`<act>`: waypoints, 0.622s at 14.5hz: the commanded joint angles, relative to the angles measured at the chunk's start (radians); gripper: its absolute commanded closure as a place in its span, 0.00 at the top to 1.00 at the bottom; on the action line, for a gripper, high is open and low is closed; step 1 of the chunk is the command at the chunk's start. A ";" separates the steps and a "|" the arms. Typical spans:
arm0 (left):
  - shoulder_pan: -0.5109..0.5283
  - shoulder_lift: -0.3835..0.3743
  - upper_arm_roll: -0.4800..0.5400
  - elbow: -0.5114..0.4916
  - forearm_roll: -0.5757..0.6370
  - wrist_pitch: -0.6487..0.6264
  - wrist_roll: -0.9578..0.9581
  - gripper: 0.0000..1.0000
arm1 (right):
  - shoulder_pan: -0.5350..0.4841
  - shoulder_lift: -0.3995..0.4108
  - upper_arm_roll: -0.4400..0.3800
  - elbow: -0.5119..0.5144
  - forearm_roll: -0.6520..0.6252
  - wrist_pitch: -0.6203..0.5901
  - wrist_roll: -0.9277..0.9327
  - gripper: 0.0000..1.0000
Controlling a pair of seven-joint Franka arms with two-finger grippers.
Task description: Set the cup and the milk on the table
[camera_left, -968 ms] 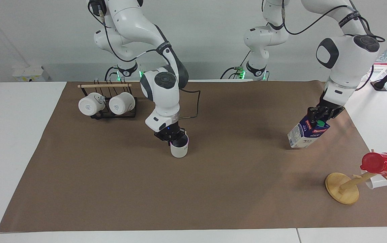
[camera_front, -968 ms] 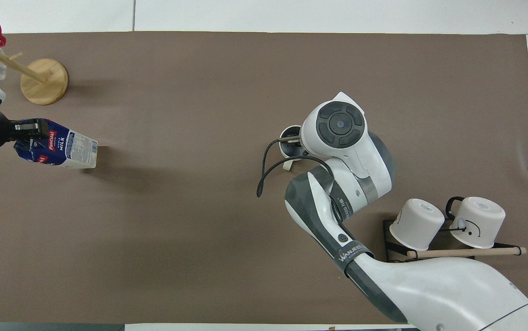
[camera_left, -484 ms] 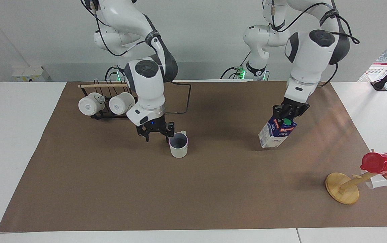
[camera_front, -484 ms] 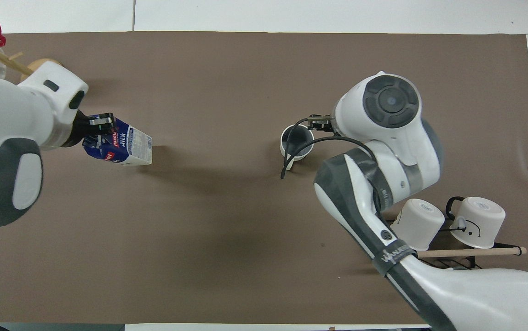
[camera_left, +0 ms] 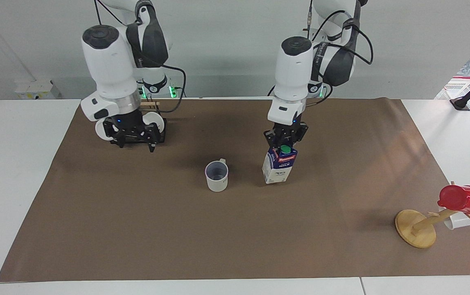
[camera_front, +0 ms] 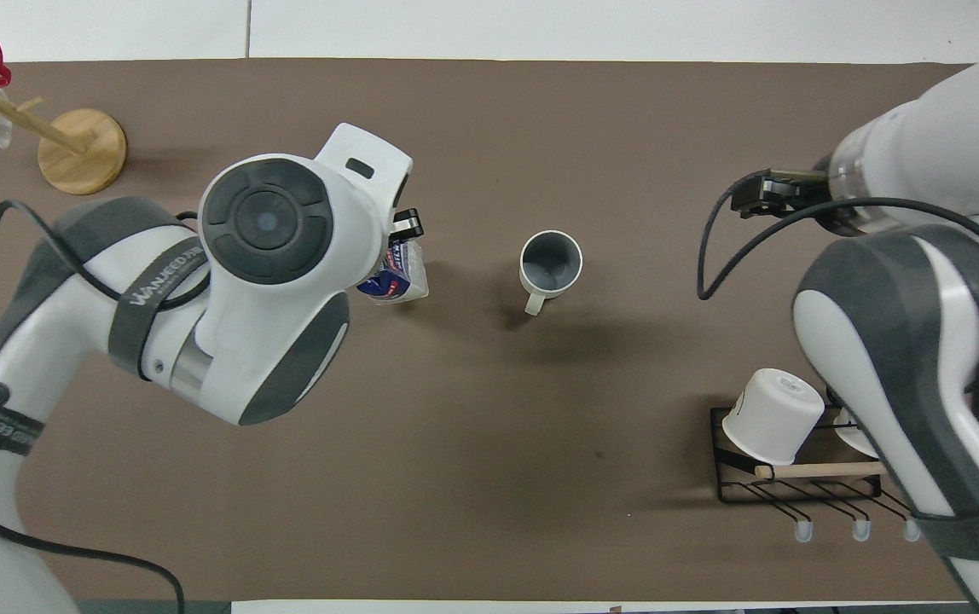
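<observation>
The robot's left gripper should move the milk carton (camera_front: 400, 276) toward the brown spot beside the cup before releasing it, because the carton hangs short of that spot.
The cup (camera_left: 217, 177) stands upright on the table's brown sheet (camera_left: 235, 241), near the middle, with nothing holding it; it also shows in the overhead view (camera_front: 550, 263). The milk (camera_left: 278, 166) is nearly upright beside the cup, toward the left arm's end, its base at or just above the sheet. My left gripper (camera_left: 285, 144) is shut on the carton's top. In the overhead view the left arm hides most of the milk (camera_front: 397, 280). My right gripper (camera_left: 133, 144) is open and empty, raised over the sheet, away from the cup; it also shows in the overhead view (camera_front: 758, 194).
A black wire rack (camera_front: 796, 488) with two white mugs (camera_front: 773, 416) stands near the robots at the right arm's end. A wooden mug stand (camera_left: 416, 229) with a red cup (camera_left: 462, 199) stands at the left arm's end.
My right gripper let go of the cup, opened, rose and drew back from it. My left arm carried the milk in toward the middle, turned it upright and brought it beside the cup.
</observation>
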 commanded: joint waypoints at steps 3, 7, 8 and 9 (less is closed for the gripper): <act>-0.103 0.115 0.017 0.137 0.079 -0.072 -0.090 0.00 | -0.144 -0.092 0.011 -0.035 0.026 -0.159 -0.184 1.00; -0.143 0.184 0.020 0.228 0.089 -0.102 -0.110 0.00 | -0.221 -0.112 0.011 -0.019 0.030 -0.226 -0.252 1.00; -0.151 0.197 0.020 0.235 0.095 -0.102 -0.121 0.00 | -0.220 -0.111 0.012 0.021 0.030 -0.248 -0.251 1.00; -0.161 0.195 0.019 0.232 0.096 -0.101 -0.127 0.00 | -0.220 -0.093 0.014 0.084 0.032 -0.322 -0.251 1.00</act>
